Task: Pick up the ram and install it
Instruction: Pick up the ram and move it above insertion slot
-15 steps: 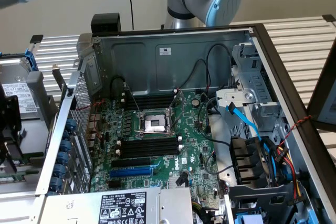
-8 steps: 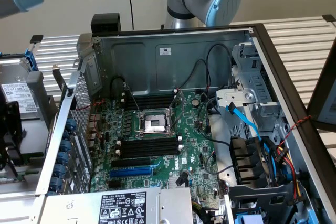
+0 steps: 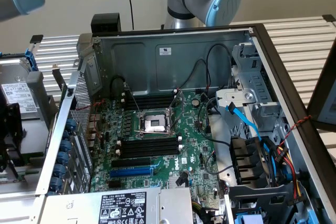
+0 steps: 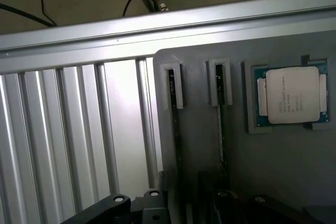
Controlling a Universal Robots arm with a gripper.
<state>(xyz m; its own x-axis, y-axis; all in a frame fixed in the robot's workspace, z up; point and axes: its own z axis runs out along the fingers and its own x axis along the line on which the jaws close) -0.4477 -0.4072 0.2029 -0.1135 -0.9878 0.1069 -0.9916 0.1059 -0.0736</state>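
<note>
A grey bracket wraps the ram's end, so my gripper will next grip the ram's exposed middle part (image 4: 179, 178), where its fingers fit, to install the ram.
Two thin ram sticks stand edge-on in a grey holder (image 4: 273, 161) in the wrist view, one ram (image 4: 172, 103) beside the other ram (image 4: 219, 124). My gripper (image 4: 194, 205) hangs just over the near end of these two slots, with its dark body at the frame's edge. It is open and holds nothing. In the exterior view the open computer case (image 3: 173, 56) lies on the table. Its green motherboard (image 3: 194, 150) shows black memory slots (image 3: 149, 145) on both sides of the CPU socket (image 3: 156, 124).
A processor chip (image 4: 292, 95) sits in a pocket of the grey holder next to the rams. A ribbed metal table top (image 4: 63, 145) lies beside the holder. In the case are a blue expansion slot (image 3: 131, 172), loose cables (image 3: 247, 124) and a drive cage (image 3: 252, 171).
</note>
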